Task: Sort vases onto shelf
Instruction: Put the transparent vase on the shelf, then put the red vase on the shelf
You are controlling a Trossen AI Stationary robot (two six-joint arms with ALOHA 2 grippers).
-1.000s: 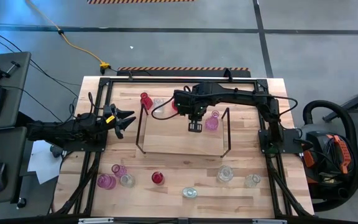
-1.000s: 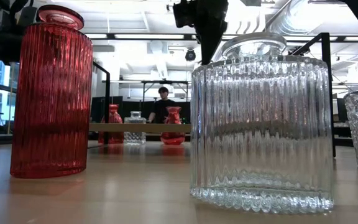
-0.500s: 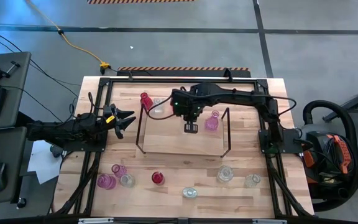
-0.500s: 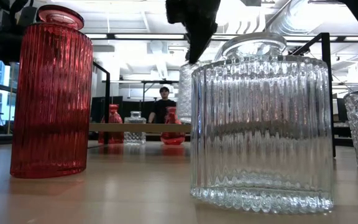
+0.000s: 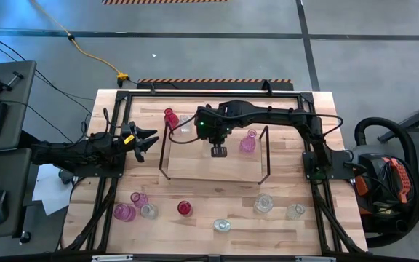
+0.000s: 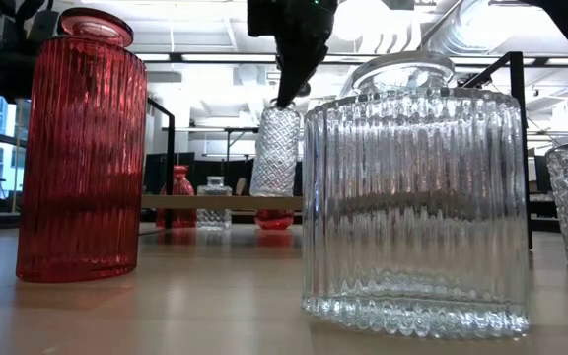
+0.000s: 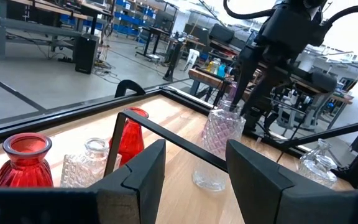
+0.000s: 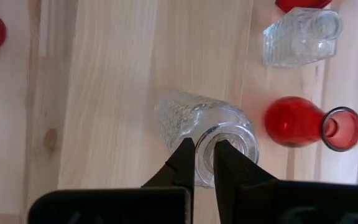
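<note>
My right gripper should open now, because the base of the clear vase is sitting level on the shelf board (image 5: pixel 201 167) (image 8: pixel 143 127) and the vase would stay standing.
My right gripper (image 5: pixel 218 151) is over the shelf (image 5: pixel 195 171), shut on a clear diamond-cut vase (image 6: pixel 276 153) that hangs just above the shelf's wooden board (image 6: pixel 205 202); I cannot tell whether its base touches. On the shelf's far side stand red vases (image 5: pixel 169 116), a clear one (image 5: pixel 185 120) and a pink one (image 5: pixel 247 142). Several pink, clear and red vases (image 5: pixel 185 208) stand along the table's near side. My left gripper (image 5: pixel 148 140) waits open at the shelf's left end. My right gripper holds the clear vase by the rim of its mouth (image 8: pixel 199 144), with one finger (image 8: pixel 229 163) inside the mouth and the other outside. The fingers come steeply from above. The vase hangs below them, slightly tilted, over the shelf board.
The shelf's black wire frames (image 5: pixel 265 153) rise at both ends, and one bar crosses the left wrist view (image 7: pixel 166 134). A black metal frame (image 5: pixel 115 102) edges the table. In the low view a tall red vase (image 6: pixel 82 148) and a wide clear vase (image 6: pixel 417 197) stand close.
My right gripper has moved toward the table's left edge and slightly down, tipping and rolling at the wrist. The clear vase has travelled with it, coming out from behind the wide clear vase in the low view, still held.
</note>
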